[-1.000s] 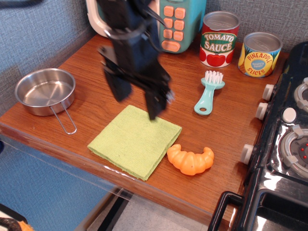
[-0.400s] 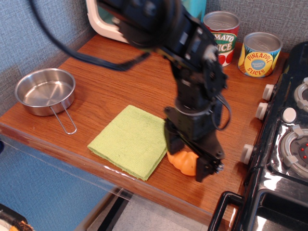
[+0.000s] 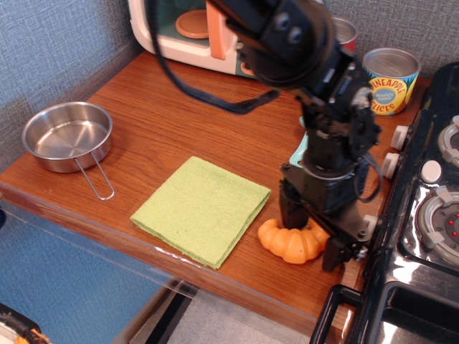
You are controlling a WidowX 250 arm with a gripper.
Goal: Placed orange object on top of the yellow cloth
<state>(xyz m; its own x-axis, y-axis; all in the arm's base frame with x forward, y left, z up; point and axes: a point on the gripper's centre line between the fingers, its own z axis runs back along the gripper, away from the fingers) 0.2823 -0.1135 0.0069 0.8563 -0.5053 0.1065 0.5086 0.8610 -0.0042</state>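
Observation:
The gripper grabs the orange toy croissant by one tapered end next, to place it on the yellow cloth.
The orange toy croissant lies on the wooden counter, just right of the yellow cloth and apart from it. The cloth lies flat near the counter's front edge with nothing on it. My gripper is down at the croissant's right end, jaws open. One finger stands behind the croissant and the other finger stands at its right tip. The croissant rests on the counter, and its right end is partly hidden by the gripper.
A steel pan sits at the left. A toy microwave with its door closed stands at the back. A pineapple can and a half-hidden tomato can stand back right. The toy stove borders the right side.
The arm swung from above the cloth's far corner to the right and down onto the croissant, then shifted further toward its right end. The croissant has barely moved.

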